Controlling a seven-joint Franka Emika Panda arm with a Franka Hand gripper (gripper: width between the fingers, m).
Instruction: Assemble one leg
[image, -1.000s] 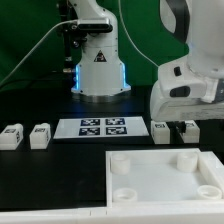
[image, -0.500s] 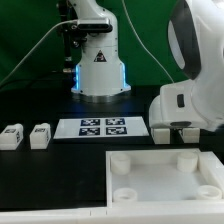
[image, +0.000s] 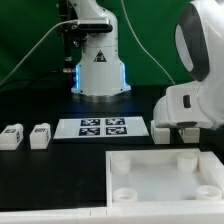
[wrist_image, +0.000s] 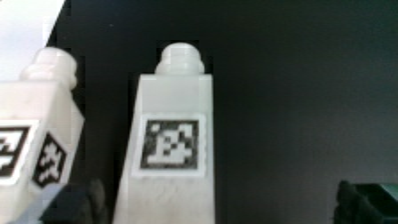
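My gripper needs to reach the leg and grab it by its square tagged body (wrist_image: 171, 150). Then the leg's round peg stays free to go into a corner socket.
In the wrist view a leg (wrist_image: 173, 140), a white stubby block with a square tag, lies lengthwise between my dark fingertips (wrist_image: 370, 200). My gripper (wrist_image: 221, 203) is open around its near end and is not touching it. A second leg (wrist_image: 36, 115) lies close beside it. In the exterior view my gripper (image: 178, 128) hangs low over these two legs (image: 160, 130) at the right, mostly hidden by the arm. Two more legs (image: 10, 137) (image: 40, 135) lie at the left.
The large white square panel (image: 160, 180) with round corner sockets lies in front of the legs. The marker board (image: 102, 127) lies in the middle. The robot base (image: 98, 60) stands behind. The table is black.
The arm has shifted toward the exterior view's right and a little lower over the two right legs. The legs and the panel have not moved.
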